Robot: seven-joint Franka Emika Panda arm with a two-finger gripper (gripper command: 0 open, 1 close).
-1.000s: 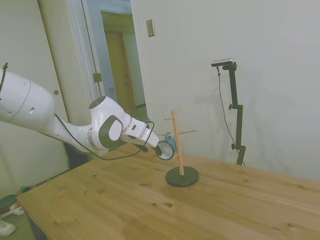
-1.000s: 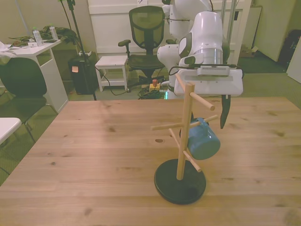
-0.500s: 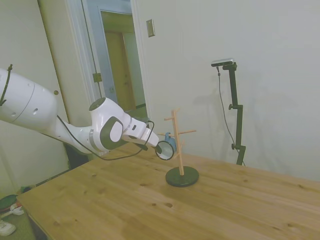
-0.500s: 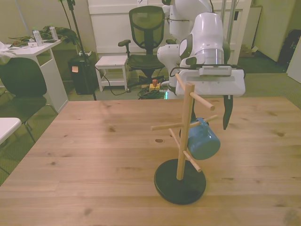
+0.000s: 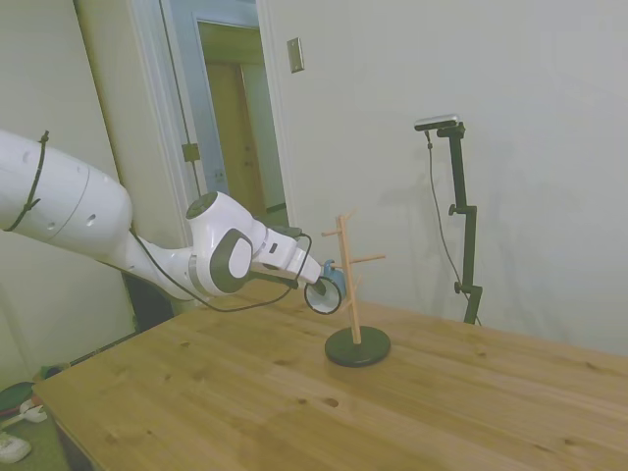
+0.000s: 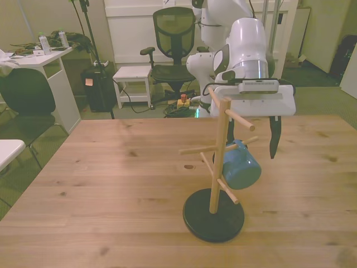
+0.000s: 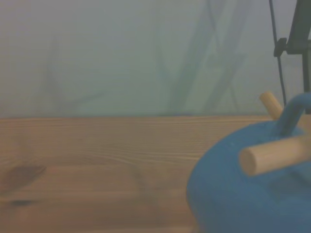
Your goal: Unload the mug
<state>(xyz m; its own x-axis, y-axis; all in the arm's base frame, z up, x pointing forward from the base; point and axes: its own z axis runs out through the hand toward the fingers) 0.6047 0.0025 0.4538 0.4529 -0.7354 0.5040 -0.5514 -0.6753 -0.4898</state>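
Note:
My fingers end short of the mug's blue body (image 5: 337, 278) beside the post (image 5: 353, 316), so they would miss the mug if they closed now. My gripper should move forward before it closes.
The dusty-blue mug (image 6: 241, 166) hangs by its loop handle on a middle peg of the wooden peg stand (image 6: 221, 146), tilted with its bottom toward the front view's lower right. My gripper (image 6: 252, 139) hovers just behind the mug at peg height. It is open: one dark finger (image 6: 273, 138) hangs to the mug's right, and the other is hidden behind the stand and mug. From the side, the gripper (image 5: 314, 287) sits right beside the mug (image 5: 336, 278). The wrist view shows the mug (image 7: 238, 199) close by, with a peg (image 7: 272, 153) through its handle.
The stand rises from a round black base (image 6: 213, 216) near the middle of the wooden table (image 6: 111, 184). Behind the table stand an office chair (image 6: 174, 39), a white stool (image 6: 133, 73) and a desk (image 6: 42, 61). A doorway (image 5: 235, 118) opens behind the arm.
The gripper has shifted a little toward the front view's right and slightly higher. The mug and the stand have not moved.

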